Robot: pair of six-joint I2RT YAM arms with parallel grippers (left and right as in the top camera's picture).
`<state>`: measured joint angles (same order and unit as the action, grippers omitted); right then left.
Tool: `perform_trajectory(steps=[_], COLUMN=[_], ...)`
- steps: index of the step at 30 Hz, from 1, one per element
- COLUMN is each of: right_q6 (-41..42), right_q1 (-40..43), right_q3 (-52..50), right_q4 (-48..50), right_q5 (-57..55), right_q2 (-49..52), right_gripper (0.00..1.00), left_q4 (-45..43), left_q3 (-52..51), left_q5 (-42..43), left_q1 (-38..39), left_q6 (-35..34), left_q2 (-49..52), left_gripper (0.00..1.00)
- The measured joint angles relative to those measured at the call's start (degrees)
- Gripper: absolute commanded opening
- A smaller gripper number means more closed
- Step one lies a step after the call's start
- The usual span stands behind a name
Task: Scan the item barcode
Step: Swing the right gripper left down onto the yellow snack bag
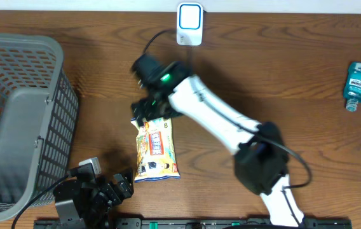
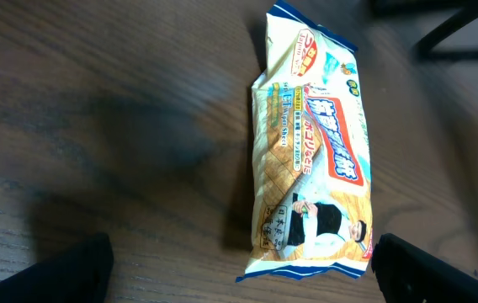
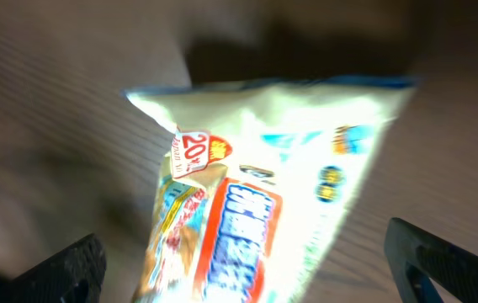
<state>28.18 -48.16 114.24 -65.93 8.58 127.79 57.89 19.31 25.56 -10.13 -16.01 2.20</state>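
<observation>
I need to grab the snack packet (image 1: 157, 149) across its long sides with my right gripper next. Its bottom will then stay free to face the scanner for scanning.
The item, a snack packet (image 1: 157, 149) with a yellow, white and blue printed face, lies flat on the wooden table. No barcode shows on its upper side. My right gripper (image 1: 145, 113) hovers open over the packet's far end. In the right wrist view the blurred packet (image 3: 273, 185) fills the space between the wide-apart fingers (image 3: 449, 265). My left gripper (image 1: 122, 182) stands open just short of the packet's near end. The left wrist view has the packet (image 2: 310, 151) ahead of the left gripper (image 2: 239, 273), which holds nothing.
A white scanner (image 1: 189, 24) stands at the table's far edge, the right arm's own cable near it. A grey mesh basket (image 1: 21, 121) takes up the left side. A teal bottle (image 1: 358, 84) and some small packs lie at the far right.
</observation>
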Motion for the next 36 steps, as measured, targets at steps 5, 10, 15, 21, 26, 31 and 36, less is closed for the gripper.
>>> perform_trajectory(steps=[5, 10, 15, 21, 26, 31, 36], right_q6=[1.79, 2.93, 5.62, 7.34, 10.01, 14.43, 16.63], right_q1=[-5.03, -8.24, -11.23, -12.79, -12.83, -12.87, -12.94], right_q3=[-0.15, -0.28, -0.28, -0.28, 0.15, 0.15, 0.17], right_q4=[-0.09, -0.22, -1.2, -2.14, -4.96, -8.76, -10.01], right_q5=[-5.25, -10.19, -15.61, -18.56, -20.0, -22.05, -24.22], right_q2=[3.1, 3.1, 3.91, 8.55, 9.77, 10.03, 10.54], right_gripper=[0.99, 0.99, 0.99, 0.99, 0.93, 0.75, 0.24], left_q4=[0.02, 0.02, 0.0, 0.0, 0.02, 0.02, 0.02], left_q3=[0.0, 0.0, 0.0, 0.0, 0.0, 0.0, 0.0], left_q5=[0.0, 0.0, 0.0, 0.0, 0.0, 0.0, 0.0], left_q1=[0.0, 0.0, 0.0, 0.0, 0.0, 0.0, 0.0], left_q6=[0.0, 0.0, 0.0, 0.0, 0.0, 0.0, 0.0], left_q2=[0.0, 0.0, 0.0, 0.0, 0.0, 0.0, 0.0], left_gripper=[0.99, 0.98, 0.98, 0.99, 0.98, 0.98, 0.98])
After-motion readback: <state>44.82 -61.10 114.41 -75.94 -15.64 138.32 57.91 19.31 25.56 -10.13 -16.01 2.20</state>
